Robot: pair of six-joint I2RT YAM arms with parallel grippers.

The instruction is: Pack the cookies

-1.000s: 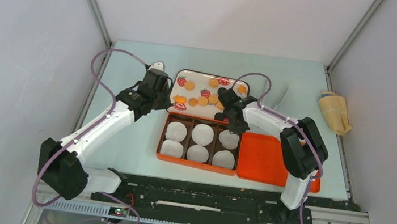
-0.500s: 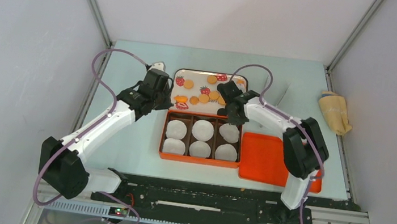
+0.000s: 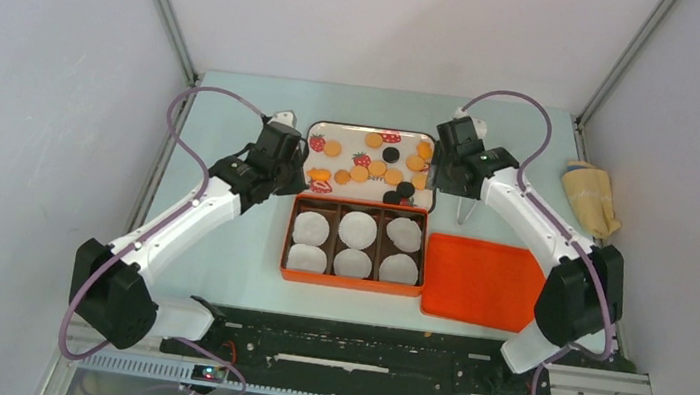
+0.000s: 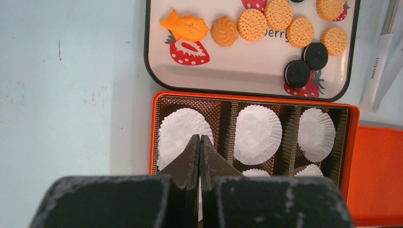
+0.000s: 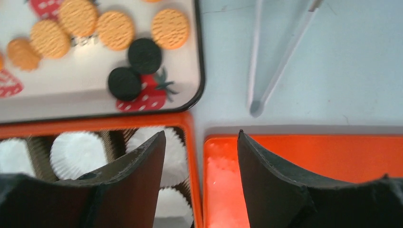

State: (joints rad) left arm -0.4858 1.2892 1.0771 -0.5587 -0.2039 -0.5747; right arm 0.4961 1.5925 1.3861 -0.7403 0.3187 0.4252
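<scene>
The tongs' tips need to stay free to pinch cookies, so my right gripper should next grab the tongs by both arms near their joined end [image 3: 464, 213] [image 5: 271, 88].
The cookies [image 3: 378, 169] lie on a white strawberry-print tray [image 3: 374, 130]: several golden-orange discs [image 4: 252, 23] and black ones [image 4: 297, 73], also seen as golden [image 5: 115, 29] and black [image 5: 124, 83] in the right wrist view. In front of the tray stands an orange box [image 3: 350, 283] with white paper cups [image 4: 259, 133] in its compartments. My left gripper [image 4: 199, 137] is shut and empty, beside the box's far-left corner [image 3: 280, 177]. My right gripper [image 5: 199, 137] is open and empty, hanging off the tray's right edge [image 3: 440, 183], above the gap between box and lid.
An orange lid [image 3: 482, 282] lies flat to the right of the box. Clear tongs [image 5: 280, 61] rest on the table right of the tray. A yellow cloth [image 3: 590, 197] sits at the far right edge. Metal frame posts stand at the back corners.
My right arm has swung from over the tray's near right part out past its right edge, and its gripper has opened. The box now sits square. The left arm has not moved.
</scene>
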